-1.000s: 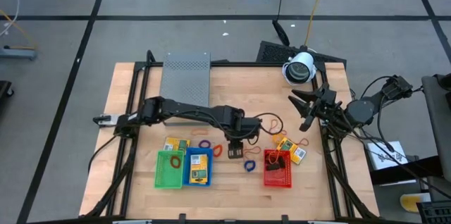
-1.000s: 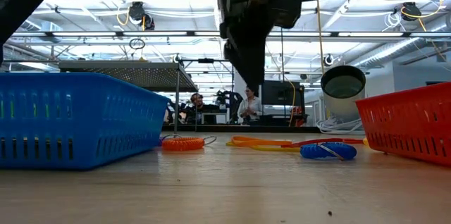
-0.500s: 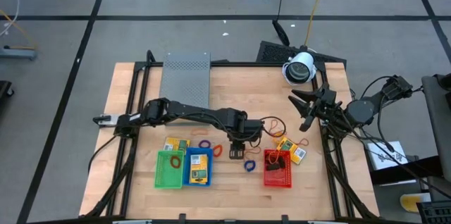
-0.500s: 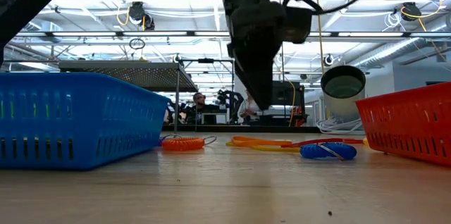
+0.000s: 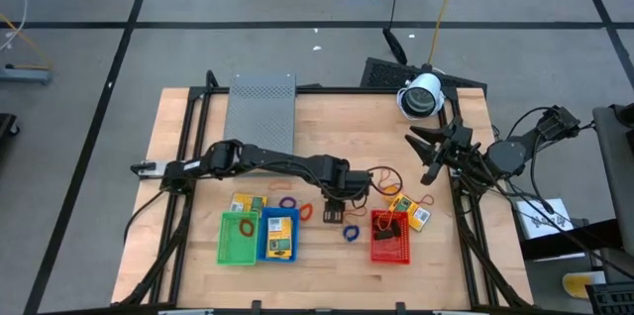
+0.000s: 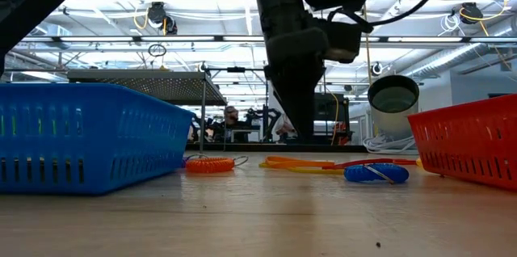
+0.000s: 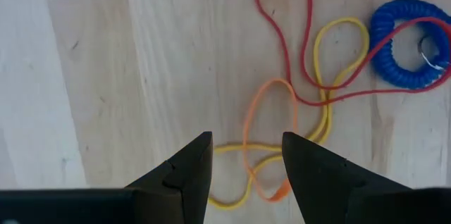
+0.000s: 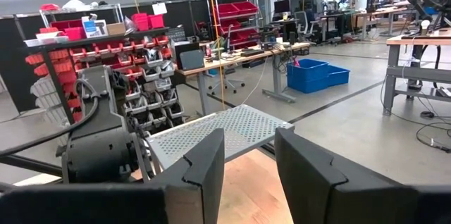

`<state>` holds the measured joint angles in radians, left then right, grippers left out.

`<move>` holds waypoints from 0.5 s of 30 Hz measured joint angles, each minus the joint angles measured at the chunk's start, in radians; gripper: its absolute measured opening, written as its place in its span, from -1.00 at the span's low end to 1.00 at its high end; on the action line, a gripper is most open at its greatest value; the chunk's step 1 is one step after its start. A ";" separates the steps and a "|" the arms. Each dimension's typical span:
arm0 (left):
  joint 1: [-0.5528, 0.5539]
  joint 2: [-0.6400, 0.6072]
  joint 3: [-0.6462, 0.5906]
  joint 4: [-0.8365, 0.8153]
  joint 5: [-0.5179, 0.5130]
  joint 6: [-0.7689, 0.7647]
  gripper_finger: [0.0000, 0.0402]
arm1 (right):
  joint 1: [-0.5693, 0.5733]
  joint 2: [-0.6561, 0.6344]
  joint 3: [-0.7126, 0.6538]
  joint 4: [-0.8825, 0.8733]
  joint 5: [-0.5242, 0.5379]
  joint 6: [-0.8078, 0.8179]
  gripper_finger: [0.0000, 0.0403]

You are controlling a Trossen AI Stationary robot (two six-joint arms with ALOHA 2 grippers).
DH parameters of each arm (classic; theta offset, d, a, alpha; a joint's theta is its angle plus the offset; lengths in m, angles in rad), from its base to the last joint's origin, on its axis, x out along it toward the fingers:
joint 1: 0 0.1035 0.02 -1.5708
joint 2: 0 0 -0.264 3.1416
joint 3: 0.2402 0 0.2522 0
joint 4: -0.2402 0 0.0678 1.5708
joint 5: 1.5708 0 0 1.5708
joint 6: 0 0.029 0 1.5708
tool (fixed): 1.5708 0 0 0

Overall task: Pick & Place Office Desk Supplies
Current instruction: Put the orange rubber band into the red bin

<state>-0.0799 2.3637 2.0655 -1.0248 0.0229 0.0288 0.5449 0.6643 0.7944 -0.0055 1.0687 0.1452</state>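
Note:
The orange rubber-band loop needs to be sorted into the red basket [image 5: 390,240], so my left gripper will grab it by its long sides next.
My left gripper [image 7: 246,146] [image 5: 339,206] points down over the middle of the table, open and touching nothing. An orange rubber-band loop [image 7: 269,129] lies flat on the wood below the gap between its fingers. It is tangled with a yellow band [image 7: 338,76] and a red band [image 7: 285,34]. The red band runs across a blue coil [image 7: 405,41] [image 6: 376,173]. In the low view the fingers [image 6: 295,120] hang above the bands [image 6: 299,162]. My right gripper [image 8: 250,153] [image 5: 433,155] waits open at the table's right edge.
Green [image 5: 238,238], blue [image 5: 279,236] and red [image 5: 390,239] baskets stand along the near edge. Yellow packets [image 5: 248,202] [image 5: 408,208], an orange coil [image 5: 305,211], a purple coil [image 5: 287,202] and another band loop [image 5: 381,174] lie around. A grey perforated shelf on legs [image 5: 262,107] stands at the far left.
My left gripper has sunk toward the tangled bands and shifted a little toward the table's right edge, rolling slightly about its own line. Its fingers have kept the same gap. The bands and the coils have stayed where they lay.

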 joint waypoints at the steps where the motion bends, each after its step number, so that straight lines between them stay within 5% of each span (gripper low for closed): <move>1: 0.000 0.002 0.000 0.001 -0.002 0.000 -0.10 | 0.000 0.000 0.000 0.000 0.000 0.000 -0.42; 15: -0.022 0.012 0.000 0.036 -0.044 0.019 -0.10 | 0.000 0.000 0.000 0.000 0.002 0.000 -0.42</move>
<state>-0.1015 2.3753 2.0659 -0.9890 -0.0212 0.0475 0.5449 0.6643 0.7944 -0.0055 1.0710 0.1452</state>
